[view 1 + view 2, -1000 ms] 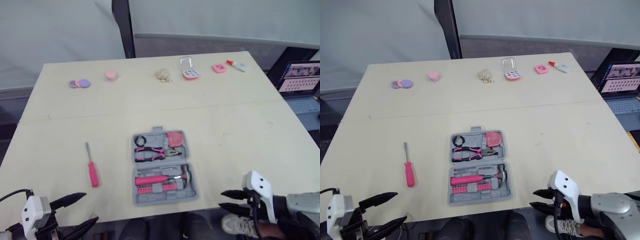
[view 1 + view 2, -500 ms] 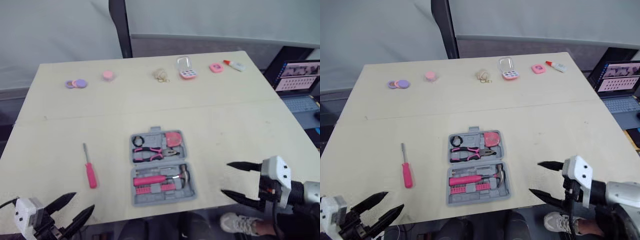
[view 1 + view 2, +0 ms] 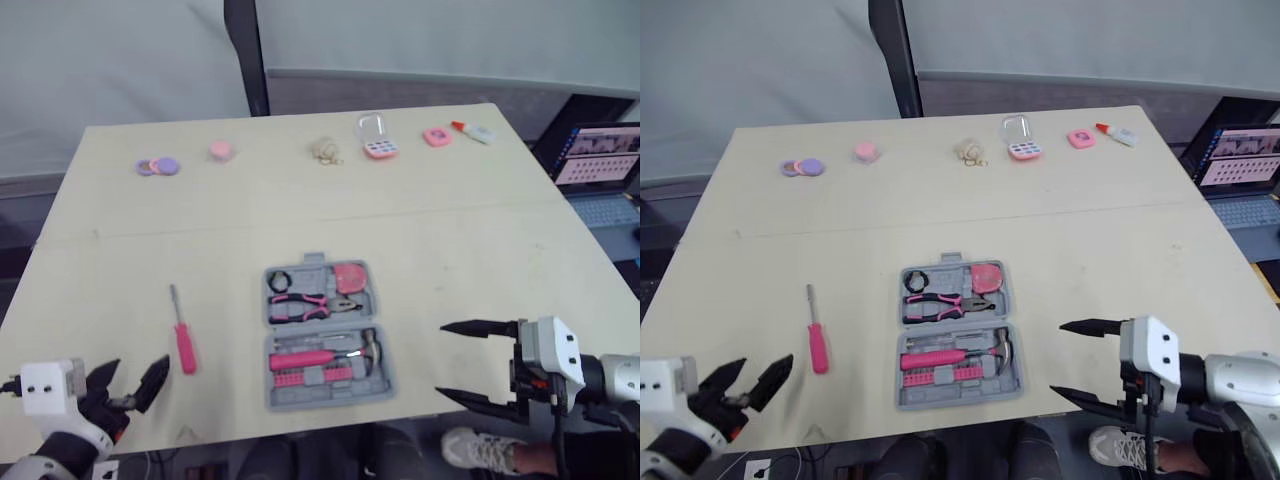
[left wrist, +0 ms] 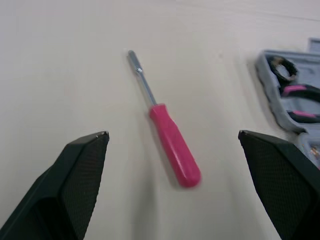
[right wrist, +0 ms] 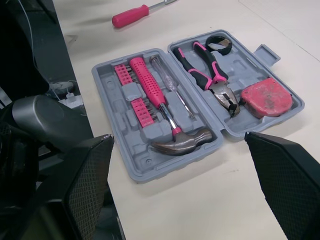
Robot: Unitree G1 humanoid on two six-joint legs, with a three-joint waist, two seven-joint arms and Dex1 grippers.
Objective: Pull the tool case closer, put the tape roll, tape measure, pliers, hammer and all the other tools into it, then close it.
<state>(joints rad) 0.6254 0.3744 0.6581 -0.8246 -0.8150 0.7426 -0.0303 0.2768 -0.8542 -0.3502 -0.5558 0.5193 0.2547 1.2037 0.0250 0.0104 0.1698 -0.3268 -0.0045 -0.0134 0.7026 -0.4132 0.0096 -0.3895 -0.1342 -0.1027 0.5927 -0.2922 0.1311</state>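
Observation:
The screwdriver has a long, thin shaft [image 3: 176, 304] that sticks out from its thick handle, so the left gripper will next grab it by the handle's shaft end [image 3: 181, 333], near the screwdriver's middle.
The grey tool case [image 3: 380, 375] lies open near the table's front edge. It holds a black tape roll [image 3: 279, 282], pink-handled pliers [image 3: 303, 305], a pink tape measure [image 3: 350, 277], a hammer [image 3: 322, 356] and a row of pink bits. A pink screwdriver [image 3: 183, 338] lies on the table left of the case. My left gripper [image 3: 132, 380] is open at the front left, just short of the screwdriver [image 4: 167, 135]. To the right of the case my right gripper [image 3: 441, 360] stands wide open, facing the case [image 5: 150, 170] with nothing between its fingers.
Small items line the far edge: purple and pink discs [image 3: 158, 166], a pink round piece [image 3: 221, 150], a beige clump [image 3: 325, 151], a palette [image 3: 378, 145], a pink box [image 3: 437, 136], a glue tube [image 3: 474, 131]. A laptop [image 3: 600, 160] sits off the right side.
My left gripper has risen over the table's front edge toward the screwdriver. My right gripper has spread its fingers wider and come nearer the case.

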